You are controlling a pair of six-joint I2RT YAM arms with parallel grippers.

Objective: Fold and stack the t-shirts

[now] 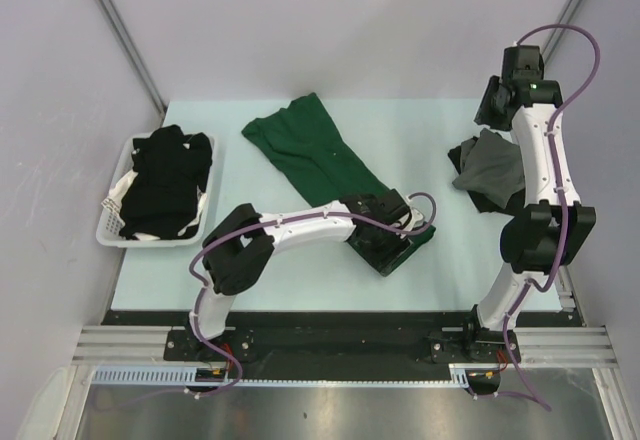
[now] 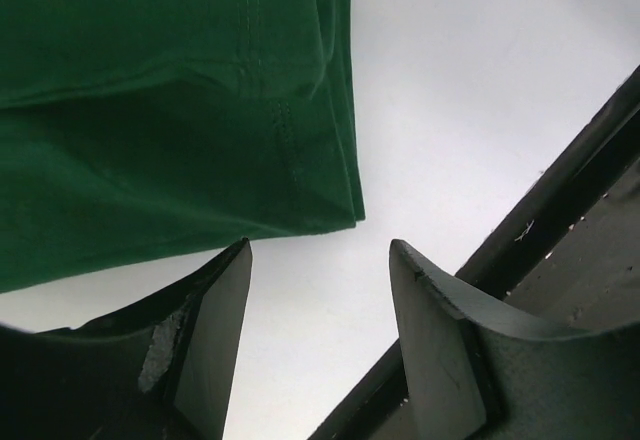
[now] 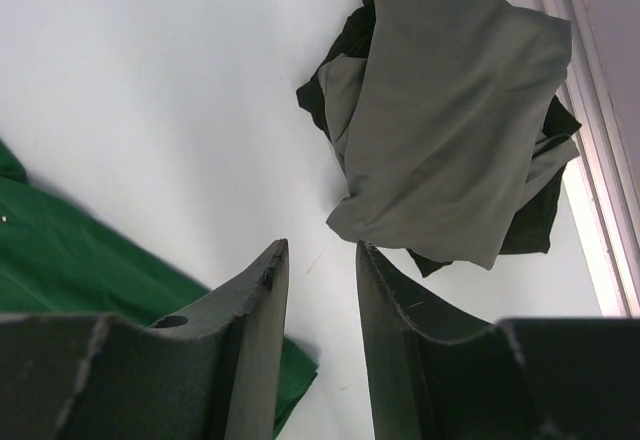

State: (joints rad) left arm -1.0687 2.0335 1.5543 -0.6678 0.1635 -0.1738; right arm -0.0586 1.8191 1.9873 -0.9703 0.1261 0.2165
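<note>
I need to grab the dark green t-shirt [image 1: 320, 155] next with my left gripper by its near hem corner [image 1: 386, 271]. Then I can pull the t-shirt straight for folding.
A dark green t-shirt [image 1: 320, 155] lies spread out diagonally across the middle of the table. My left gripper [image 1: 392, 250] hangs low over its near right corner. In the left wrist view the gripper [image 2: 320, 250] is open with only bare table between its fingers, and the folded green hem [image 2: 200, 140] lies just beyond the tips. A grey t-shirt [image 1: 492, 165] sits crumpled on top of a dark shirt [image 3: 535, 225] at the right edge. My right gripper [image 1: 492, 110] is raised above the far right. Its fingers [image 3: 320, 248] stand apart and hold nothing, high over the grey t-shirt [image 3: 460, 130].
A white slatted basket [image 1: 108, 218] at the left holds a heap of black shirts [image 1: 165, 180]. The table's dark front rail [image 2: 560, 200] runs close to the left gripper. The right arm's elbow [image 1: 545, 232] stands over the table's right front corner.
</note>
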